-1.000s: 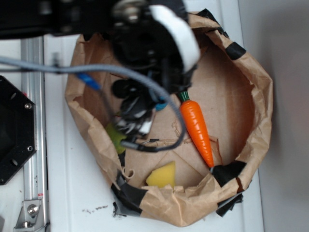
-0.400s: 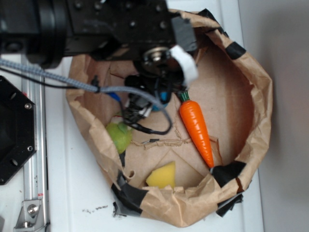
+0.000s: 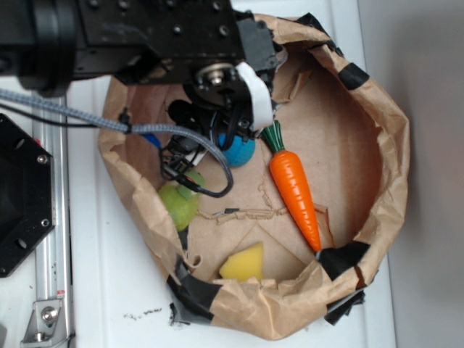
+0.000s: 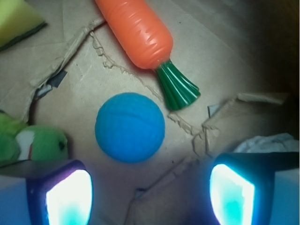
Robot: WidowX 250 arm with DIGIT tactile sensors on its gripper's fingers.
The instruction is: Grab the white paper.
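The white paper has to be grabbed from the brown bag, so my gripper needs to pick up the wrinkled wad by its edge (image 4: 267, 143) next.
The white paper (image 4: 269, 143) is a wrinkled off-white wad. Only its edge shows in the wrist view, at the right, just behind my right finger (image 4: 232, 190). In the exterior view the arm hides it. My gripper (image 4: 150, 187) hangs low over the cardboard floor of the brown bag (image 3: 391, 145). It is open, and only bare cardboard lies between the glowing pads. The blue ball (image 4: 130, 126) lies just ahead of the jaws, apart from them. In the exterior view the gripper (image 3: 230, 119) sits at the bag's back left, above the blue ball (image 3: 239, 151).
An orange carrot (image 3: 293, 188) lies along the bag's middle, its green top near the ball. A green plush toy (image 3: 180, 203) rests at the left wall, a yellow sponge (image 3: 244, 262) at the front. A black mount (image 3: 22, 196) and a metal rail (image 3: 51, 290) stand left of the bag.
The arm has moved down, with only a small shift sideways. The blue ball, mostly covered before, now shows.
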